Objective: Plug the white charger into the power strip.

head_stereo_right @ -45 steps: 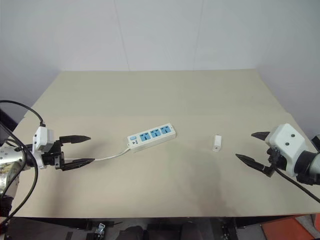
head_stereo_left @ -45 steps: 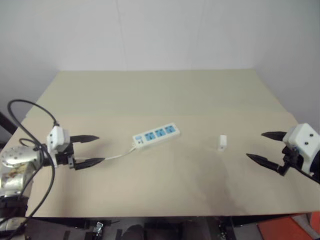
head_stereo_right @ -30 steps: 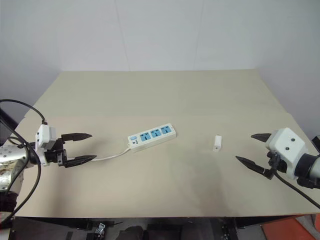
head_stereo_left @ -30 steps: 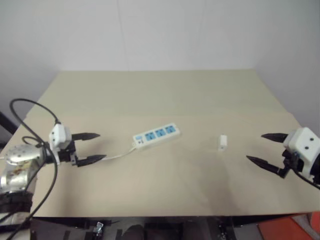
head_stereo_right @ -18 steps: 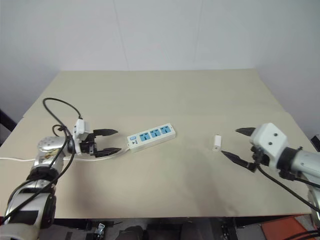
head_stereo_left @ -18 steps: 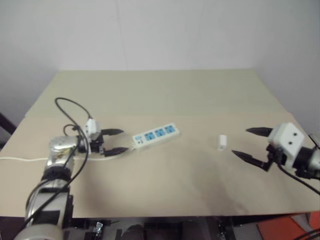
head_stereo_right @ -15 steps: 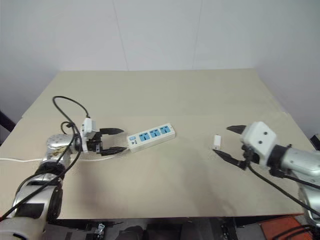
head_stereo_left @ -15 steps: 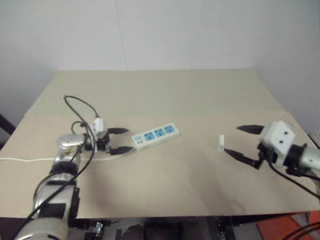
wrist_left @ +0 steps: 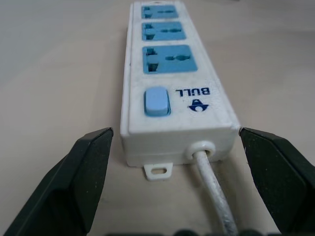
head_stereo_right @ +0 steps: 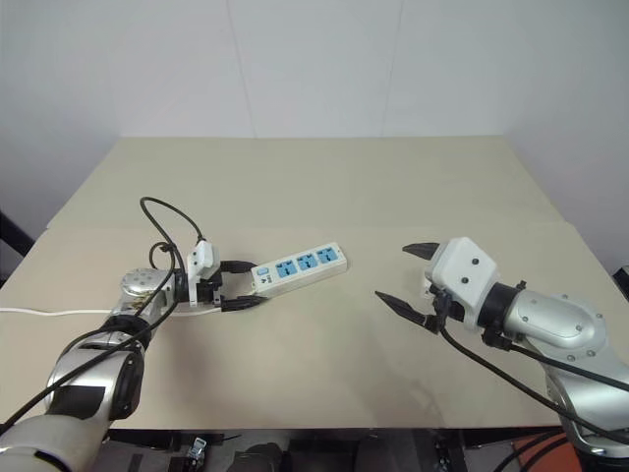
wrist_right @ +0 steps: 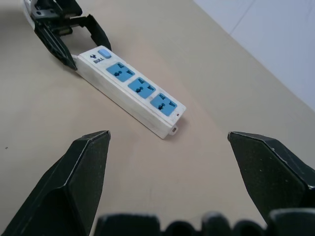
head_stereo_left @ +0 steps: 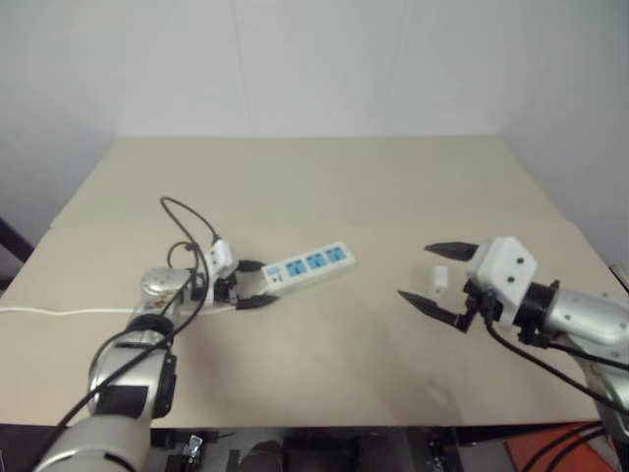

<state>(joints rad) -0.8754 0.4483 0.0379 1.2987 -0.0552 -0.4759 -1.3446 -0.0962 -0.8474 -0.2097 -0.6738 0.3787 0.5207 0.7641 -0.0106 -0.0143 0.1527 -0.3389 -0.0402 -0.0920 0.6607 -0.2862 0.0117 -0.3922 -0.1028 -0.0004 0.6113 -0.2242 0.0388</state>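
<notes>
The power strip [head_stereo_left: 308, 264] is too long to span lengthwise. My left gripper grabs it by its narrow switch end [head_stereo_left: 275, 277] next, across its flat facing sides.
The power strip [head_stereo_left: 308, 264] lies flat near the middle of the tan table, its three blue sockets facing up. My left gripper [head_stereo_left: 263, 283] is open at the strip's switch end. In the left wrist view its fingers [wrist_left: 88, 167] stand on either side of that end of the power strip [wrist_left: 172, 78], with a gap on each side, and the cord runs out between them. The white charger [head_stereo_left: 439, 279] stands to the right of the strip. My right gripper [head_stereo_left: 415, 271] is open, and the charger shows between its two fingers in the left eye view. I cannot tell whether they touch it.
The strip's thin white cord [head_stereo_left: 59, 313] trails left across the table [head_stereo_left: 324, 177] to its left edge. A black cable [head_stereo_left: 187, 221] loops above my left wrist. A white wall stands behind the table's far edge.
My left gripper has moved right, up to the strip's switch end. My right gripper has moved left, up to the charger. Both stayed open, and the strip and charger have not moved.
</notes>
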